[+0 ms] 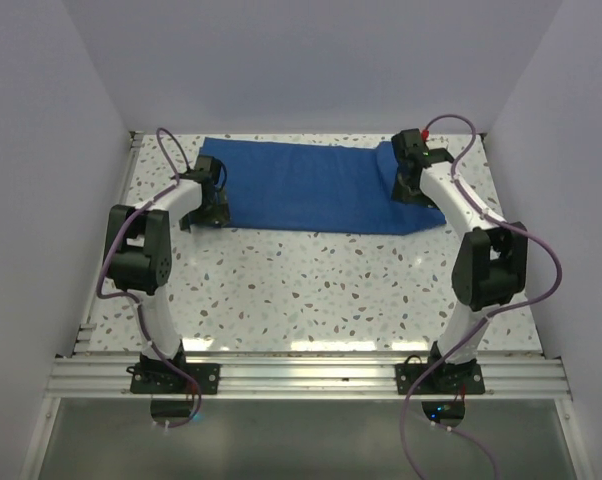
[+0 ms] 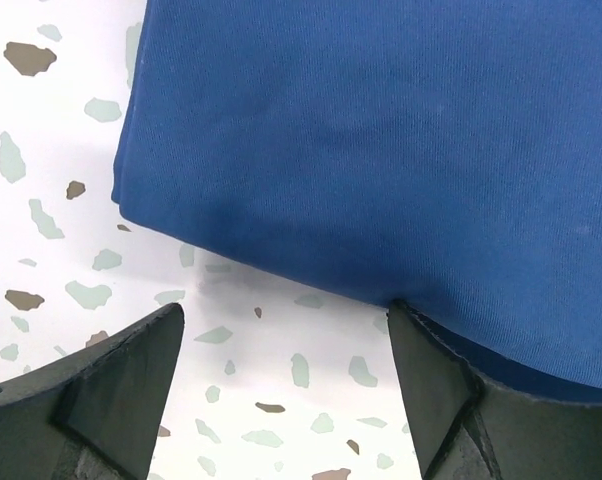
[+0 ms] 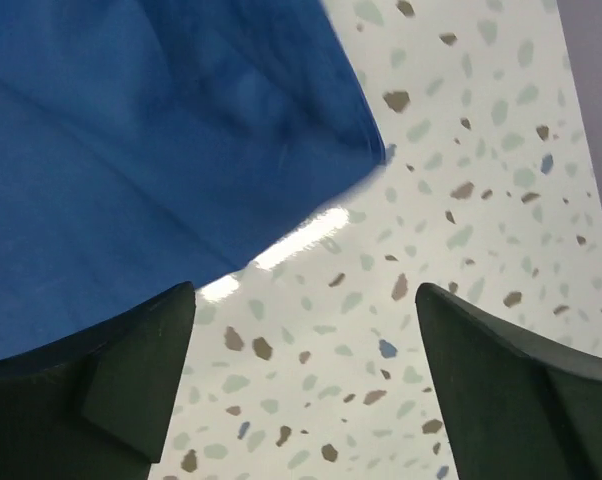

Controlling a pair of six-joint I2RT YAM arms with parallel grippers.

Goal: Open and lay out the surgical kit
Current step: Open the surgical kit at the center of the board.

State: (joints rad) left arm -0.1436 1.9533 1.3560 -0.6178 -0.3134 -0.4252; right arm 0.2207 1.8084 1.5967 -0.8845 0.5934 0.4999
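Note:
Next, my right gripper grabs the top layer of the cloth wrap at its far edge to fold the cloth wrap (image 1: 311,185) open toward me.
The surgical kit shows as a royal-blue cloth wrap (image 1: 311,185) lying flat across the far part of the speckled table. My left gripper (image 1: 214,197) is low at the cloth's left end. In the left wrist view it (image 2: 286,310) is open over bare table, and its right finger (image 2: 431,380) touches the folded edge of the cloth (image 2: 381,140). My right gripper (image 1: 406,178) sits at the cloth's right end. In the right wrist view it (image 3: 306,290) is open with only table between its fingers, and a corner of the cloth (image 3: 131,150) lies just ahead, slightly right of centre.
White walls close in the table (image 1: 311,290) on the left, right and far sides. An aluminium rail (image 1: 311,375) with both arm bases runs along the near edge. The cloth's right end is bunched up slightly beside the right wrist.

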